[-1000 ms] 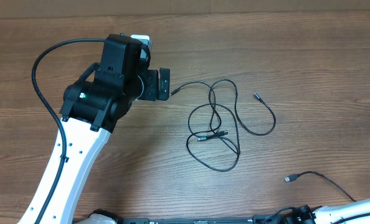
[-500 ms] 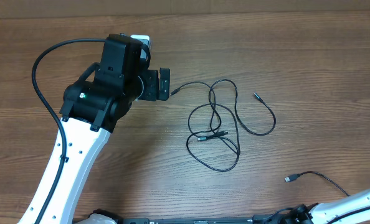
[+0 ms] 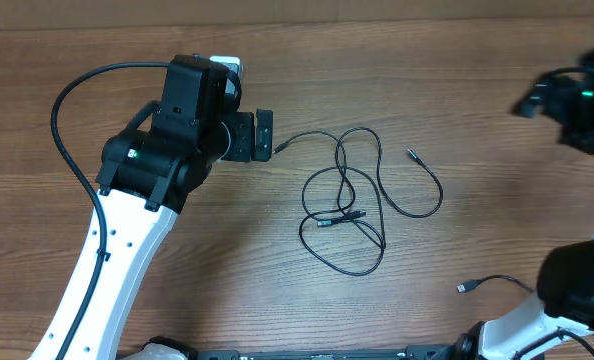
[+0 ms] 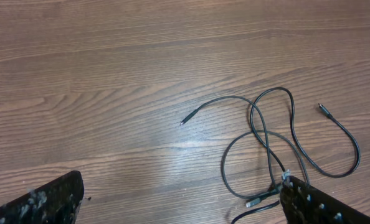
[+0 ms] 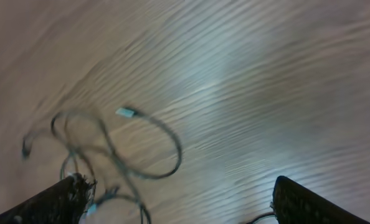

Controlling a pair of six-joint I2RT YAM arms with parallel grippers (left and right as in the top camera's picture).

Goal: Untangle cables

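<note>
The black cable will next be picked up by the outer part of its loop with my right gripper to untangle it. Both its plug ends then stay free to slip from the tangle [image 4: 266,143].
Thin black cables [image 3: 347,195] lie in a loose tangle of loops at the table's middle, with plug ends at the upper left [image 3: 280,146] and upper right [image 3: 411,154]. A separate cable [image 3: 492,282] lies at the lower right. My left gripper [image 3: 265,136] is open and empty, just left of the tangle. The left wrist view shows the tangle [image 4: 266,143] ahead of the wide-open fingers [image 4: 182,205]. My right gripper [image 3: 537,100] is blurred, raised at the far right. In the right wrist view its fingers [image 5: 179,205] are open and empty, with the cables [image 5: 104,149] blurred below.
The wooden table [image 3: 457,70] fills the view. The left arm's thick black cable [image 3: 72,150] arcs at the left. The right arm's white link [image 3: 577,290] stands at the lower right, beside the separate cable.
The right arm has swung up from the bottom right corner to the upper right and is blurred with motion. The left arm and the cables have not moved.
</note>
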